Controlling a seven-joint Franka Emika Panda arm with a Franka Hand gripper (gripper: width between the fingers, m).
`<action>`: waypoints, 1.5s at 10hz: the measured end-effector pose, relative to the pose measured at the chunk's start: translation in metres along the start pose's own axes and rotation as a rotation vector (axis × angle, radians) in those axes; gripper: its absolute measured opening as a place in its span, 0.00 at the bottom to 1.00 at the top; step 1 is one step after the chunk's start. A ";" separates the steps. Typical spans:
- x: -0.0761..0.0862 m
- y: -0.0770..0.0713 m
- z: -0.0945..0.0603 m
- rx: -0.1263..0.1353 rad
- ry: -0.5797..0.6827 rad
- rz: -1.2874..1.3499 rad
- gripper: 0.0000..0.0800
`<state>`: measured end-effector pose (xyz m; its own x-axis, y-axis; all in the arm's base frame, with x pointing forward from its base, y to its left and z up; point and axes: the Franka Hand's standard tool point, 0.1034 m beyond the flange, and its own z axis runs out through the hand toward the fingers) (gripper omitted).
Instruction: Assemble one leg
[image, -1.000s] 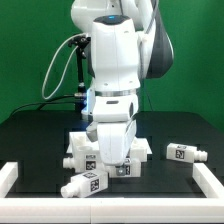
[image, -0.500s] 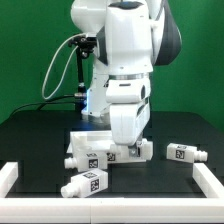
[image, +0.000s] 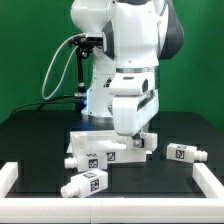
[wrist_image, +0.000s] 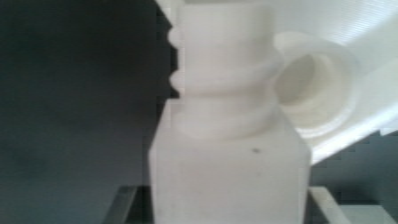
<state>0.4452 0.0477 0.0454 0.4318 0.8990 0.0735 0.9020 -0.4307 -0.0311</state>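
The leg's threaded end is beside the round screw hole (wrist_image: 329, 85), and it's too early to let go of the leg; my gripper should move it about 13 cm across, to the open table beside the white panel, and lower it about 4 cm before opening.
My gripper (image: 132, 140) is shut on a white leg (image: 145, 142) and holds it low over the right end of the white square tabletop (image: 88, 150), as the exterior view shows it. In the wrist view the leg (wrist_image: 222, 150) fills the middle, clamped between the two dark fingers (wrist_image: 134, 205), its threaded end pointing away. Beside that end is a round screw hole (wrist_image: 329, 85) in the tabletop. The leg's tip stands next to the hole; I cannot tell if they touch.
A loose white leg (image: 185, 153) lies at the exterior view's right, another (image: 86, 184) at the front left. A white border rail (image: 8, 176) runs along the black table's edges. A black cable (image: 62, 62) hangs behind the arm.
The arm has swung toward the exterior view's right with the leg in the gripper, from over the tabletop's middle to its right end.
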 end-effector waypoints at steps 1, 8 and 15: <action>0.014 -0.023 -0.003 -0.011 0.011 0.080 0.33; 0.038 -0.077 -0.001 -0.018 0.034 0.075 0.33; 0.043 -0.118 0.023 -0.005 0.094 0.065 0.33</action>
<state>0.3577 0.1389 0.0296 0.4866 0.8579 0.1650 0.8721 -0.4882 -0.0335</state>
